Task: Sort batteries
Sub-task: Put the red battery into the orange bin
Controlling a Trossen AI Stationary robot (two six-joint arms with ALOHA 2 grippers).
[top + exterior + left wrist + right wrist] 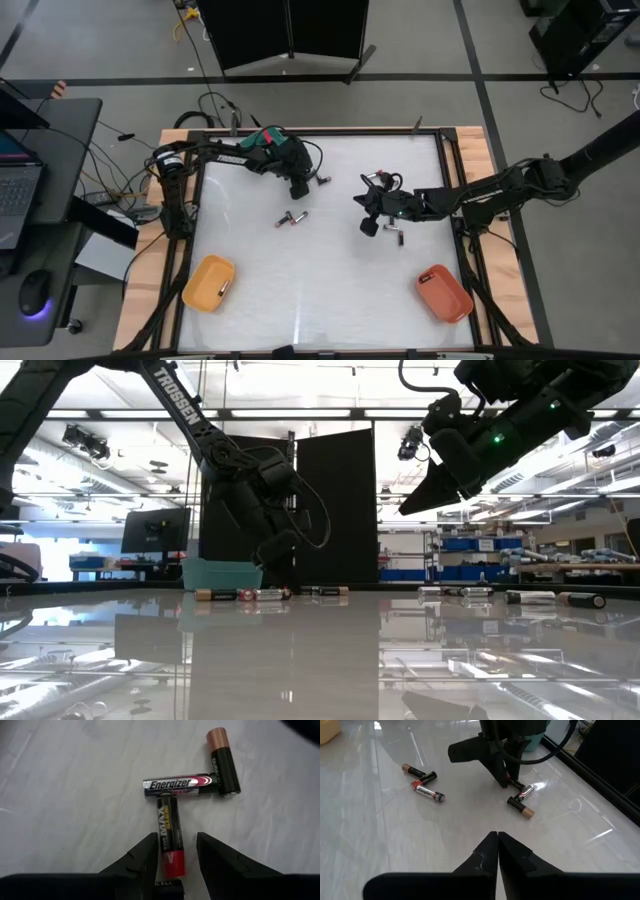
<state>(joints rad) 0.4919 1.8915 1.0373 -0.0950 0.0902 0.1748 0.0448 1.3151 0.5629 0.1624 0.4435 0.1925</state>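
Note:
Next, my left gripper grabs the battery by its red end (173, 864), which leaves the black end (169, 822) free for my right gripper to take.
Three batteries lie together on the white table in the left wrist view: a silver Energizer cell (177, 784), a black copper-topped cell (222, 762), and a black cell with a red end (170, 837). My left gripper (177, 836) is open and low over the table (298, 186). Its fingers stand on either side of the red-ended cell, and I see no touch. Three more batteries (291, 218) lie toward the near side. My right gripper (497, 836) is shut, empty, and raised above the table (418, 500), with no battery beside it.
A teal bin (268, 136) sits at the far edge behind the left arm. A yellow bin (208, 283) sits at the near left and an orange-red bin (444, 293) at the near right. The white table top (320, 290) is bare between them. A dark frame (448, 180) borders the table.

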